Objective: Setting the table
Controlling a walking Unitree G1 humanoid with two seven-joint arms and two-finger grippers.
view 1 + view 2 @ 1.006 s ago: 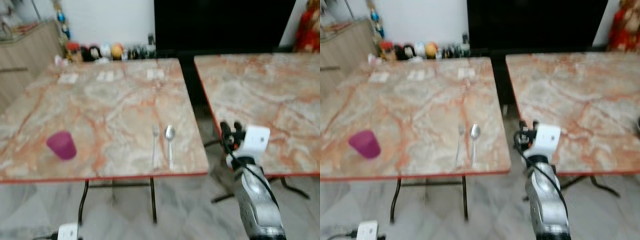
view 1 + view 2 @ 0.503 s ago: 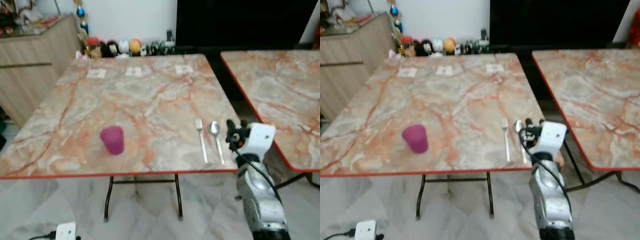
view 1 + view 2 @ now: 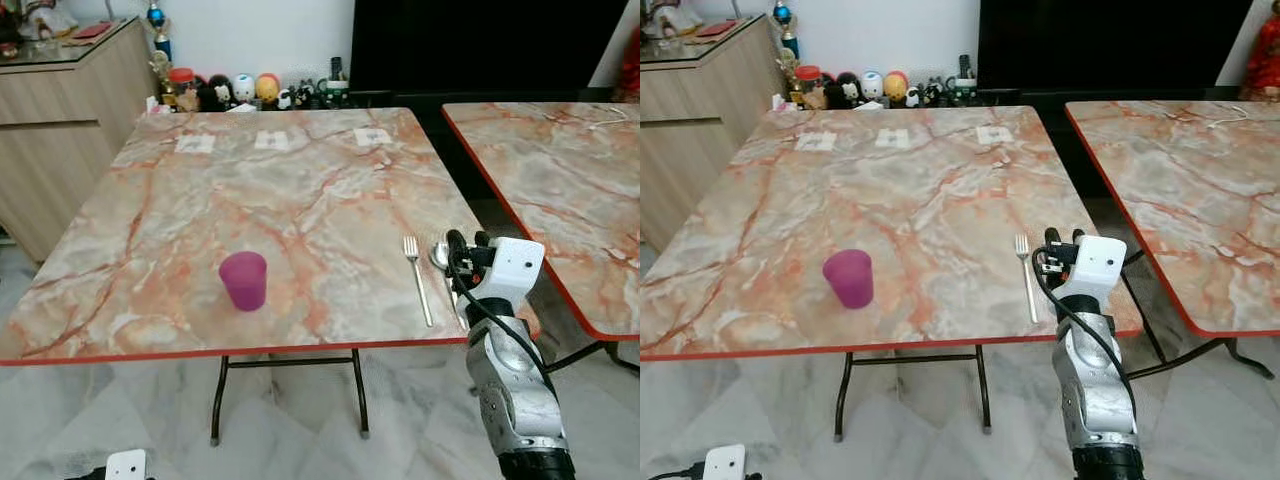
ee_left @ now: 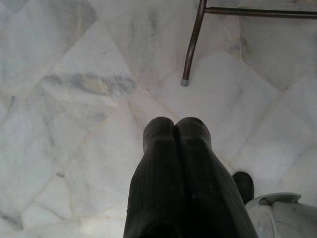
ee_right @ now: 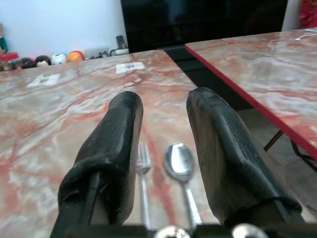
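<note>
The long silver spoon has its broad bowl (image 3: 439,255) at one end. My right gripper should grab it next by the handle just below the bowl.
A purple cup (image 3: 244,280) stands upright on the marble table (image 3: 300,200), toward its near edge. A fork (image 3: 417,278) and a spoon (image 5: 181,161) lie side by side near the table's front right corner, handles toward me. My right gripper (image 3: 462,240) hovers open just above them, and its wrist partly hides the spoon in the eye views. In the right wrist view its fingers (image 5: 119,134) frame the fork (image 5: 143,163) and the spoon with nothing between them. My left gripper (image 4: 176,124) hangs shut and empty over the floor.
A second marble table (image 3: 560,190) stands to the right across a narrow gap. A wooden cabinet (image 3: 60,110) is at the left. Small figures and jars (image 3: 240,90) line the wall behind. Three paper cards (image 3: 272,140) lie along the table's far edge. A table leg (image 4: 190,49) is close to my left gripper.
The camera has swung left and steadied, so the table and cup sit further right in the picture. My right gripper has moved over the fork and spoon.
</note>
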